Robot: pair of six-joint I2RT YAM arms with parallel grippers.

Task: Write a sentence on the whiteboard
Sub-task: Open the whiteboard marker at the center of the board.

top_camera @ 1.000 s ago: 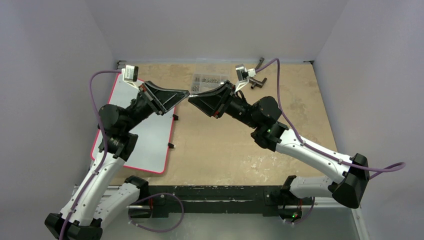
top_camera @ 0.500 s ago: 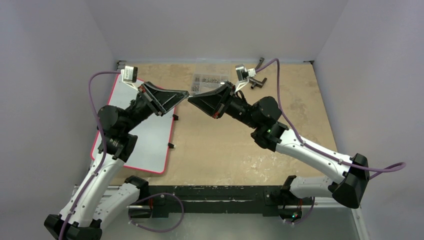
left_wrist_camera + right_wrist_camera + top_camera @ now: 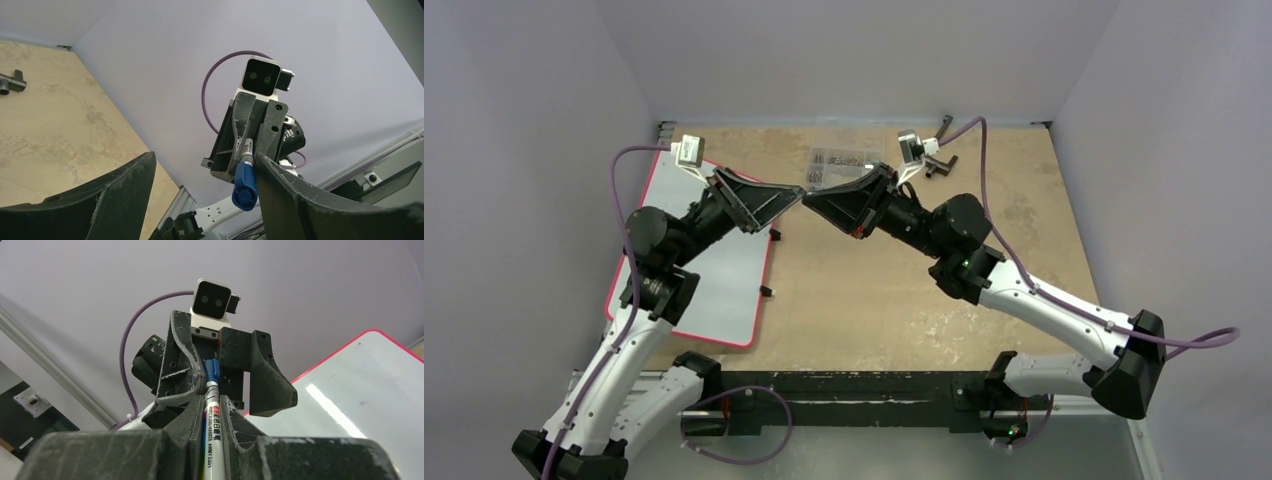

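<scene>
The marker (image 3: 213, 425) needs to be uncapped for writing. My left gripper should grab it by its blue cap (image 3: 212, 371) next and leave the white body to my right gripper.
The whiteboard (image 3: 714, 285), white with a red rim, lies flat at the table's left, and its corner shows in the right wrist view (image 3: 365, 385). No sentence shows on the bare surface in view. Both grippers meet in the air above the table's middle. My right gripper (image 3: 812, 203) (image 3: 212, 401) is shut on a white marker (image 3: 213, 425). The marker's blue cap (image 3: 245, 182) points into my left gripper (image 3: 794, 195) (image 3: 205, 159). That gripper is open, its fingers wide apart, and the cap sits close against its right finger.
A clear compartment box (image 3: 844, 165) stands at the back centre, with a black T-shaped tool (image 3: 939, 162) to its right. Two small black clips (image 3: 774, 235) (image 3: 766, 291) lie just off the whiteboard's right edge. Lilac walls close in three sides.
My left gripper was shut on the marker's cap end and has opened wide. Both arms have stayed nearly in place, and the right gripper has stayed shut.
</scene>
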